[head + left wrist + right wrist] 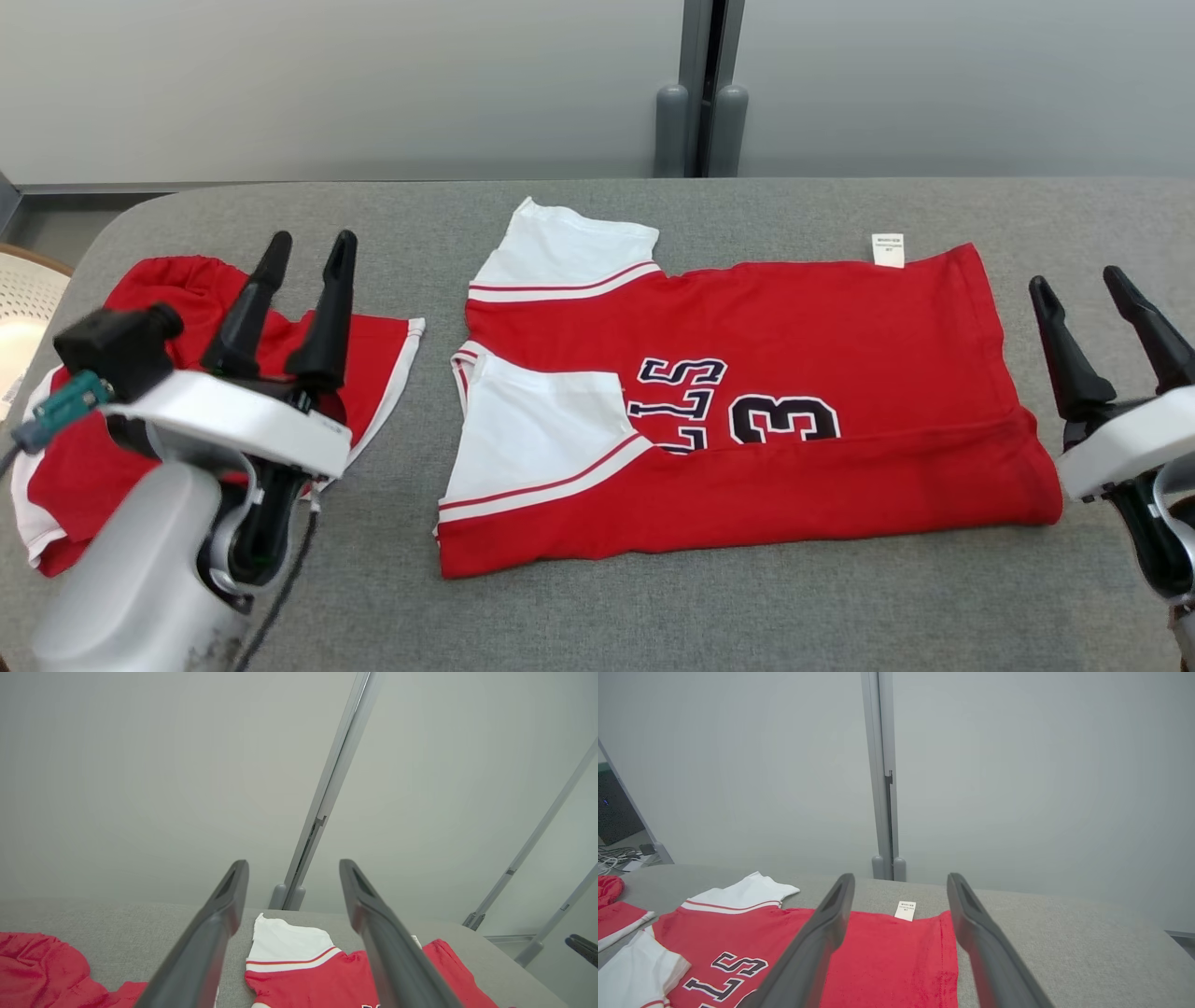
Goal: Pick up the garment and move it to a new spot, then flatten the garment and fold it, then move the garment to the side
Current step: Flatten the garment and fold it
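I need to grab the folded edge's corner [454,551] beside the white sleeve with my left gripper next, because the jersey is lying flat with its long side folded over.
The garment [803,373] is a red jersey with white sleeves and dark lettering. It lies flat in the middle of the grey table, its near long edge folded over toward the middle. It shows again in the left wrist view [322,980] and the right wrist view [882,961]. My left gripper [303,252] hangs open at the left, above a second red garment, with nothing between its fingers [219,914]. Off the jersey's right edge my right gripper [1083,289] also stands open and empty, its fingers [831,914] pointing over the jersey's hem.
A crumpled red and white garment [187,280] lies at the table's left end under my left arm. A white care label [888,250] sticks out at the jersey's far edge. A pale wall with a grey post [700,89] stands behind the table [794,607].
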